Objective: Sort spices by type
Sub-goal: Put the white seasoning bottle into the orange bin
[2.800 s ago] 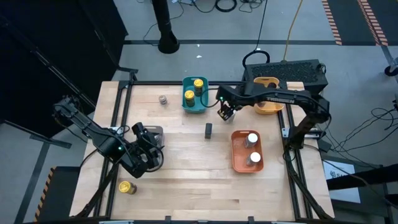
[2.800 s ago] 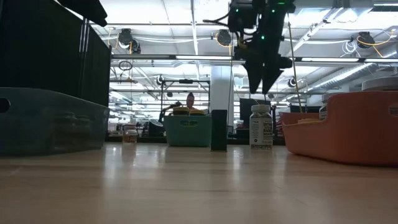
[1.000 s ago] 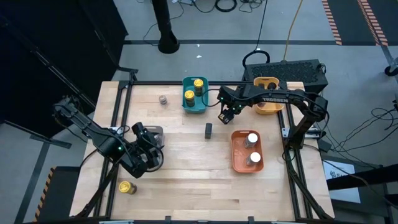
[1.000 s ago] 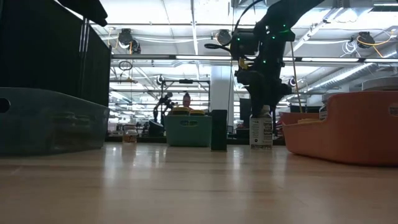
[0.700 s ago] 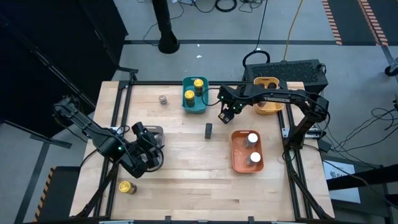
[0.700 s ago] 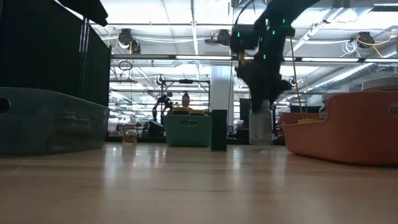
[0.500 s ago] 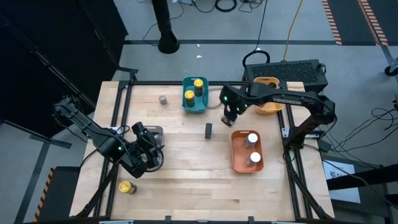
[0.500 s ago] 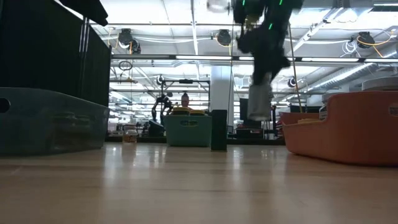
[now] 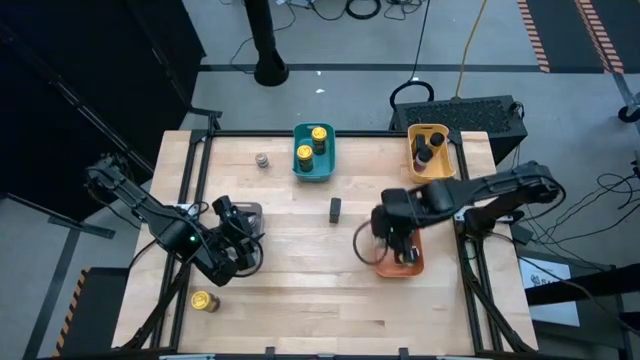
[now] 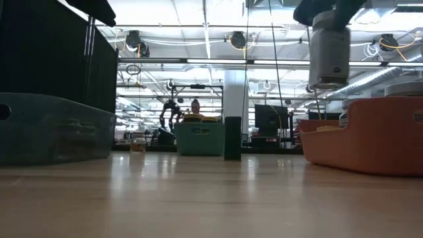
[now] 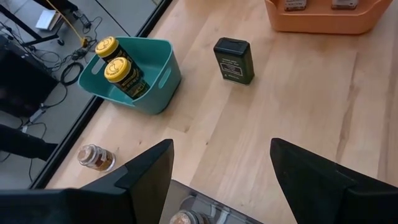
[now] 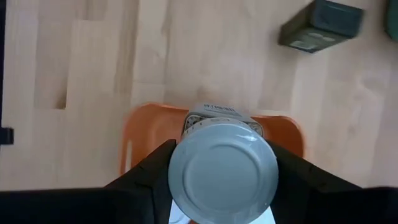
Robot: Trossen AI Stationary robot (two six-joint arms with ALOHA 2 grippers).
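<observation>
My right gripper is holding the white-top jar and needs to lower it about 11 cm before letting go, as the jar is high above the orange tray in the right wrist view and would fall if I opened now.
My right gripper (image 9: 392, 236) hangs over the orange tray (image 9: 384, 268), shut on a white-top spice jar (image 12: 222, 167); the low view shows that jar (image 10: 329, 56) high above the table. My left gripper (image 11: 217, 186) stands open over the grey tray (image 9: 250, 212) at the table's left, with nothing between its fingers. Two yellow-top jars (image 9: 312, 142) stand in the teal tray (image 9: 326, 168). A slim black box (image 9: 336, 209) stands upright on the table's middle. A small brown-top jar (image 9: 262, 160) stands at the far left, and a yellow-top jar (image 9: 204, 301) sits near the front left corner. My right gripper pinches the white-top jar between its two fingers (image 12: 144, 180), at the jar's upper end just under the lid (image 12: 180, 177). The fingers come from above, pointing down. The jar hangs upright, lifted clear, above the orange tray.
A yellow tray (image 9: 432, 165) with dark jars sits at the far right. Another white-top jar (image 9: 408, 256) stands in the orange tray under my right arm. Bare wood lies along the near middle of the table.
My right gripper has lifted the white-top jar off the table at the far middle and carried it up and toward the near right, to above the orange tray, rolling its wrist on the way. The jar stays upright in the hold.
</observation>
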